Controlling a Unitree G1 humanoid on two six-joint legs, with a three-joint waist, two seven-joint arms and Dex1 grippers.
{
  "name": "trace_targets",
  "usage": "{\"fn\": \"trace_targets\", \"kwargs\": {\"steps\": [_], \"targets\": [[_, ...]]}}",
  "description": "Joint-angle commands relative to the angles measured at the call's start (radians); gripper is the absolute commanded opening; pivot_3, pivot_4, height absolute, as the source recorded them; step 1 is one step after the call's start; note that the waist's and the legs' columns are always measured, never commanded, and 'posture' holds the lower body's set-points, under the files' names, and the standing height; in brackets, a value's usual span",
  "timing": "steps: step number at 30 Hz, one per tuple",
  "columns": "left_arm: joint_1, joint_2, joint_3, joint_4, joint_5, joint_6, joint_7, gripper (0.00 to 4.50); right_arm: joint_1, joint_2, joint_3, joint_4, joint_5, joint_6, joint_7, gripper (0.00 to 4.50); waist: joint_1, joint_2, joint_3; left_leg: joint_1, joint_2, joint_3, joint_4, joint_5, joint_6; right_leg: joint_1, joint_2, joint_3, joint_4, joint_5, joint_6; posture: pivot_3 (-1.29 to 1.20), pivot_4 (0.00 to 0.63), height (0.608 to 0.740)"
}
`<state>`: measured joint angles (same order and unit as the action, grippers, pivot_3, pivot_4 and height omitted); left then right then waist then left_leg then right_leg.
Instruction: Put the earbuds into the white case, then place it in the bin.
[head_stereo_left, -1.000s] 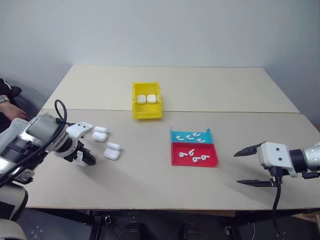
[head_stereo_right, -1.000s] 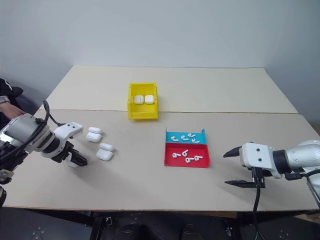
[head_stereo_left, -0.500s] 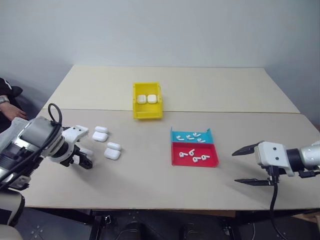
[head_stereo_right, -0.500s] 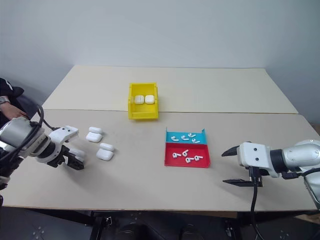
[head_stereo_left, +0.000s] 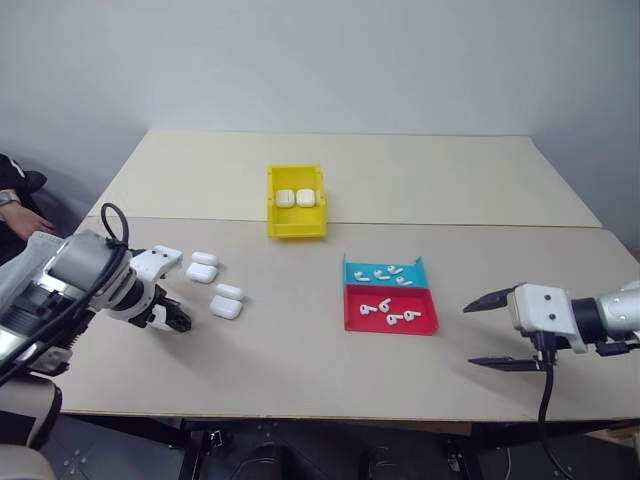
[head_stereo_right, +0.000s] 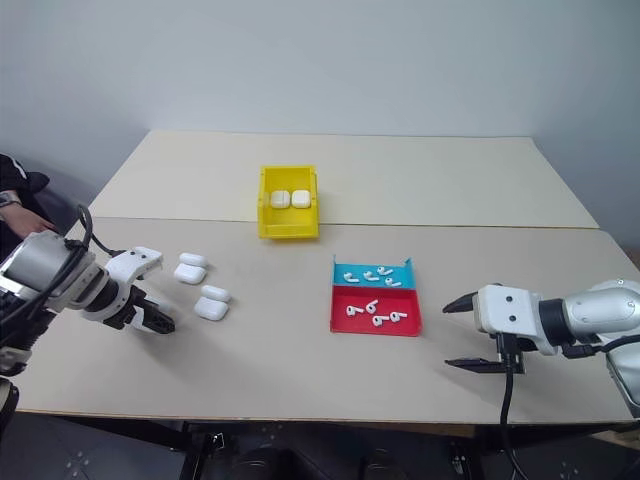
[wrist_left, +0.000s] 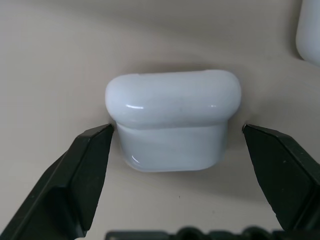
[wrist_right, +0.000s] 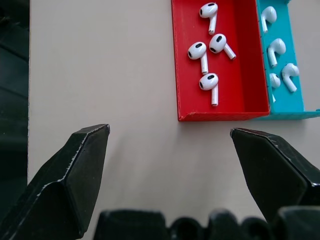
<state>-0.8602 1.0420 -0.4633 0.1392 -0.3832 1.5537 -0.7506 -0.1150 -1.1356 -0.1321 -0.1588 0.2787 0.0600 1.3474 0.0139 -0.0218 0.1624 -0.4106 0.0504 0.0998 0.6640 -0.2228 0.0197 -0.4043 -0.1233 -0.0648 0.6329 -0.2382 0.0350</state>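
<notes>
The white case would be caught if I closed my left gripper, so I need to close it: the fingers stand low on either side of the case in the left wrist view.
A closed white case (wrist_left: 172, 120) lies on the table in the left wrist view, and the two fingers of my open left gripper (wrist_left: 177, 132) stand on either side of it without pinching it. From the head views that left gripper (head_stereo_left: 170, 319) points steeply down at the table's left, just left of several loose white cases (head_stereo_left: 225, 307). The earbuds (wrist_right: 207, 80) lie in a cyan-and-red tray (head_stereo_left: 427, 327). My right gripper (head_stereo_left: 473, 335) hovers open and holds nothing to the right of the tray. The yellow bin (head_stereo_left: 296, 229) stands further back and holds two white cases (head_stereo_left: 297, 198).
A seam (head_stereo_left: 480, 225) runs across between the two joined tabletops behind the tray. A person's hand (head_stereo_left: 15, 215) rests at the far left edge. A black cable (head_stereo_left: 545, 400) hangs from my right wrist.
</notes>
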Motion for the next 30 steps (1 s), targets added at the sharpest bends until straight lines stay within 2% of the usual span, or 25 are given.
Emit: {"fn": "trace_targets", "kwargs": {"steps": [1,3,6,10,18,22,24,26,28,30], "targets": [[-0.029,0.006,-0.024,0.007,0.011,0.015,-0.006,4.5,0.0,-0.009,-0.03,-0.02,0.005,-0.008,-0.007,4.48,0.0,0.0,0.0,0.0,0.0,0.0,0.0,0.0,0.0,0.0,0.0,0.0,0.0,0.0,0.0,0.0,0.15,0.74],[-0.028,0.015,-0.042,0.0,0.01,0.015,-0.015,4.5,-0.002,-0.01,-0.029,-0.019,0.005,-0.007,-0.009,4.48,-0.001,0.0,0.0,0.0,0.0,0.0,0.0,0.0,0.0,0.0,0.0,0.0,0.0,0.0,0.0,0.0,0.15,0.74],[-0.014,0.023,-0.047,-0.008,0.011,0.014,-0.015,3.96,-0.003,-0.01,-0.027,-0.016,0.003,-0.01,-0.009,4.5,-0.001,0.0,0.0,0.0,0.0,0.0,0.0,0.0,0.0,0.0,0.0,0.0,0.0,0.0,0.0,0.0,0.15,0.74],[-0.005,0.011,-0.028,-0.002,0.018,0.013,0.003,2.79,-0.006,-0.007,-0.022,-0.013,-0.001,-0.014,-0.011,4.5,-0.002,0.0,0.0,0.001,0.0,0.0,0.0,0.0,0.0,0.0,0.0,0.0,0.0,0.0,0.0,0.0,0.15,0.74],[-0.031,0.086,0.026,-0.167,0.009,-0.016,-0.007,2.79,-0.02,-0.013,-0.029,0.002,-0.001,-0.022,-0.007,4.5,-0.002,-0.001,0.0,-0.001,0.0,0.0,0.0,0.0,0.0,-0.001,0.0,0.0,0.0,0.0,0.0,0.0,0.15,0.74],[0.004,0.224,0.092,-0.357,-0.007,-0.122,-0.07,2.79,-0.052,-0.034,-0.045,-0.006,0.016,-0.007,0.009,4.5,-0.006,-0.001,0.001,-0.003,0.0,0.0,0.001,0.0,-0.001,-0.002,0.0,0.0,-0.001,0.0,0.0,0.0,0.15,0.74],[0.075,0.264,0.203,-0.441,-0.037,-0.212,-0.1,2.79,-0.076,-0.051,-0.051,-0.01,0.031,0.004,0.029,4.5,-0.008,-0.001,0.001,-0.004,0.001,0.0,0.001,0.0,-0.001,-0.003,0.0,0.001,-0.001,0.0,0.0,0.0,0.15,0.74],[0.176,0.258,0.387,-0.502,-0.115,-0.308,-0.173,2.79,-0.109,-0.073,-0.042,-0.022,0.038,0.033,0.04,4.5,-0.006,0.0,0.001,-0.003,0.001,0.0,0.001,0.0,-0.001,-0.003,0.0,0.001,-0.001,0.0,0.0,0.0,0.15,0.74],[0.356,0.081,0.65,-0.557,-0.181,-0.548,-0.218,2.79,-0.168,-0.102,0.006,-0.037,0.021,0.068,0.059,4.5,-0.003,0.005,-0.001,-0.002,0.001,0.0,0.001,0.0,0.0,-0.002,0.0,0.0,-0.002,0.0,0.0,0.0,0.15,0.74],[0.465,-0.046,0.751,-0.587,-0.188,-0.727,-0.225,2.79,-0.217,-0.114,0.046,-0.037,0.005,0.085,0.074,4.5,-0.001,0.005,-0.001,0.0,0.001,0.001,0.001,0.0,0.0,-0.001,-0.002,0.0,0.0,0.0,0.0,0.0,0.15,0.74]]}}
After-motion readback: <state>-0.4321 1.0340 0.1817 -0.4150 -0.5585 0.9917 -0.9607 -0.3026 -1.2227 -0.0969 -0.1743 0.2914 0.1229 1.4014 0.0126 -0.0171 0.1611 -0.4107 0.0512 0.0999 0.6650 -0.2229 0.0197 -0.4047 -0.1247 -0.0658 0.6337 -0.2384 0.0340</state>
